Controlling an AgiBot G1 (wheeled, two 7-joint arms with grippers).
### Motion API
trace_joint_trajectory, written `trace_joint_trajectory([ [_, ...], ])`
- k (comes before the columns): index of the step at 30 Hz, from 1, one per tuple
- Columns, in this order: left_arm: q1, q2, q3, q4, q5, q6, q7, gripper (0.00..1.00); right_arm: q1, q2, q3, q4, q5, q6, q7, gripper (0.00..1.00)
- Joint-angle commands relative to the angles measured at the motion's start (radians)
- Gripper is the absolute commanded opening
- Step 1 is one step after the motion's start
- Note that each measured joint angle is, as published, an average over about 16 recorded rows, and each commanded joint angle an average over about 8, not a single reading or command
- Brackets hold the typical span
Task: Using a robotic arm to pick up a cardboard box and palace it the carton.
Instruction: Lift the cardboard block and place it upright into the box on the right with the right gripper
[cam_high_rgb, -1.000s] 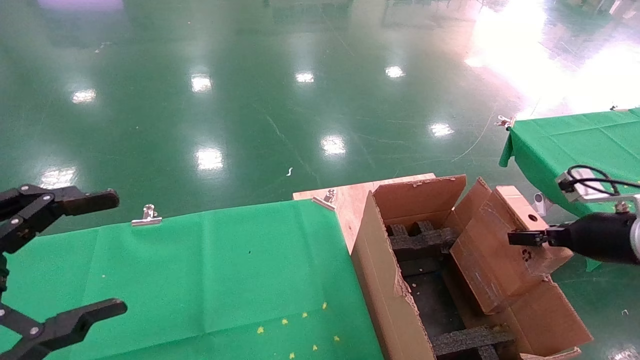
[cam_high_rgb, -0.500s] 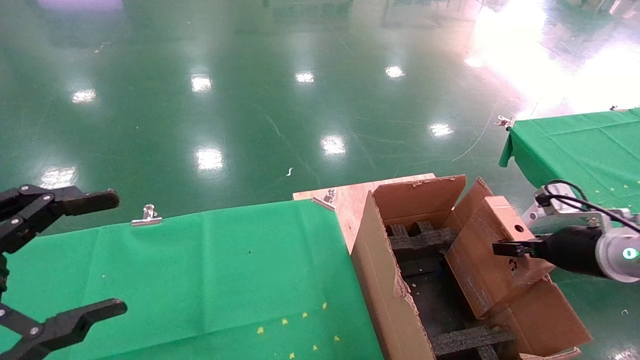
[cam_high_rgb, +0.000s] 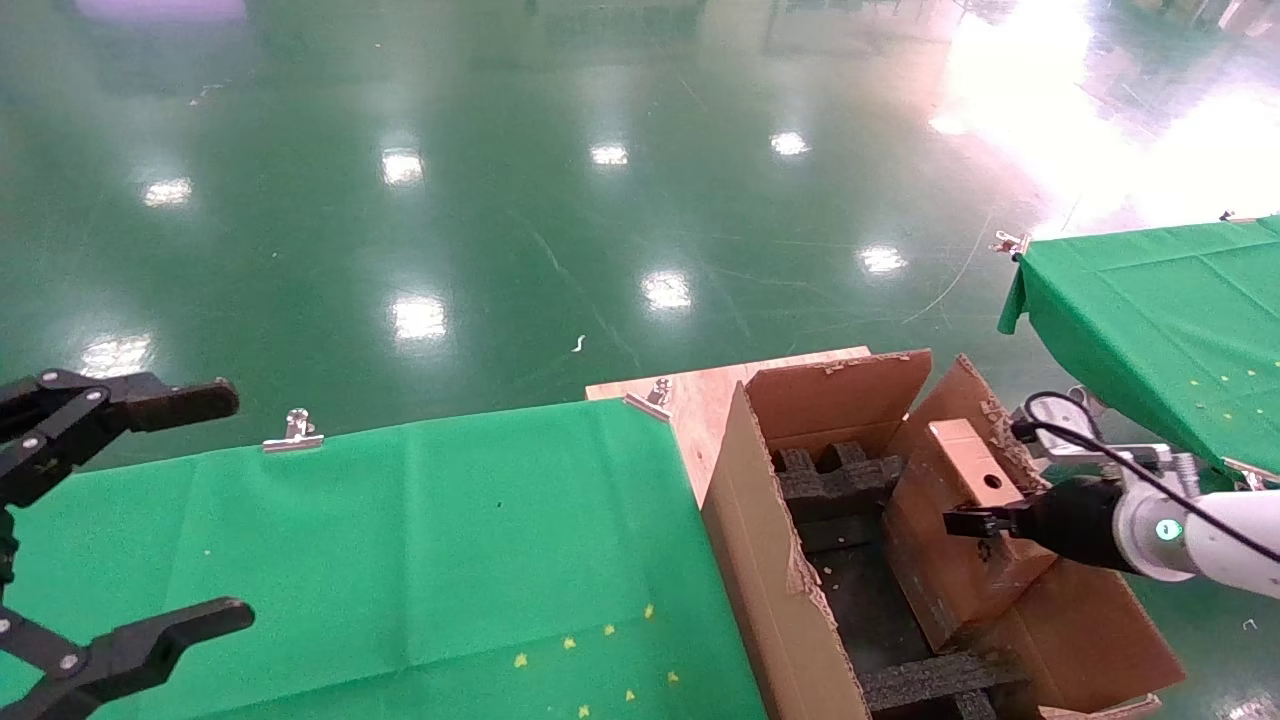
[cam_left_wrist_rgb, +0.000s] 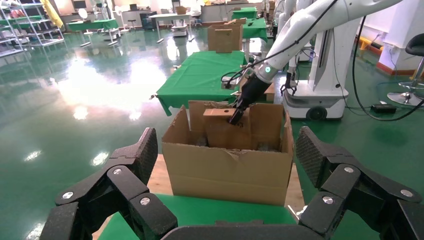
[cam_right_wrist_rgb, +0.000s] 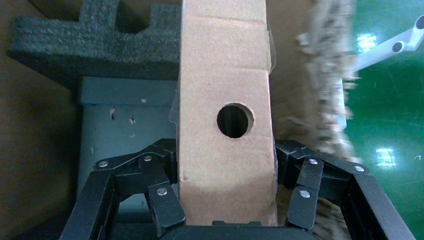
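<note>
The small box's lower edge (cam_high_rgb: 938, 644) is still above the carton's dark bottom, so my right gripper should keep holding the small box and lower it about 6 cm first, then let go.
My right gripper (cam_high_rgb: 985, 522), on the white arm with the teal ring, is shut on the small cardboard box (cam_high_rgb: 960, 520). It holds the box on edge, tilted, partly inside the large carton (cam_high_rgb: 765, 560) at its right side. In the right wrist view the fingers (cam_right_wrist_rgb: 160, 175) clamp both faces of the box (cam_right_wrist_rgb: 225, 150), whose round hole faces the camera, above black foam inserts (cam_right_wrist_rgb: 100, 45). The left wrist view shows the carton (cam_left_wrist_rgb: 227, 165) with the box (cam_left_wrist_rgb: 220, 132) and the right gripper (cam_left_wrist_rgb: 236, 114) over it. My left gripper (cam_high_rgb: 150, 510) is open and empty at the far left.
The carton stands on a wooden board (cam_high_rgb: 700, 400) beside the green-clothed table (cam_high_rgb: 400, 550). Black foam inserts (cam_high_rgb: 840, 480) lie inside it. A second green table (cam_high_rgb: 1160, 310) is at the right. Metal clips (cam_high_rgb: 293, 432) hold the cloth at its far edge.
My right gripper has moved left and down with the cardboard box, bringing it from above the carton's right flap deeper into the carton. The left arm has not moved.
</note>
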Motion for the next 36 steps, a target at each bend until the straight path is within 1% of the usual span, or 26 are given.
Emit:
trace_joint_trajectory([
  [1,0.0,0.0,0.0,0.0,0.0,0.0,0.0,1.0,-0.01,-0.018,-0.006,-0.015,-0.009,0.01,0.003,0.0],
  [7,0.0,0.0,0.0,0.0,0.0,0.0,0.0,1.0,-0.031,-0.071,-0.018,-0.083,-0.008,0.022,-0.004,0.0],
  [13,0.0,0.0,0.0,0.0,0.0,0.0,0.0,1.0,-0.043,-0.117,-0.026,-0.139,0.01,0.016,-0.03,0.0],
  [27,0.0,0.0,0.0,0.0,0.0,0.0,0.0,1.0,-0.071,-0.191,-0.039,-0.249,0.06,0.0,-0.101,0.0],
  [28,0.0,0.0,0.0,0.0,0.0,0.0,0.0,1.0,-0.072,-0.194,-0.039,-0.253,0.062,0.0,-0.104,0.01],
  [29,0.0,0.0,0.0,0.0,0.0,0.0,0.0,1.0,-0.074,-0.198,-0.039,-0.26,0.064,0.001,-0.108,0.07],
  [36,0.0,0.0,0.0,0.0,0.0,0.0,0.0,1.0,-0.08,-0.213,-0.041,-0.281,0.071,0.001,-0.126,0.93],
])
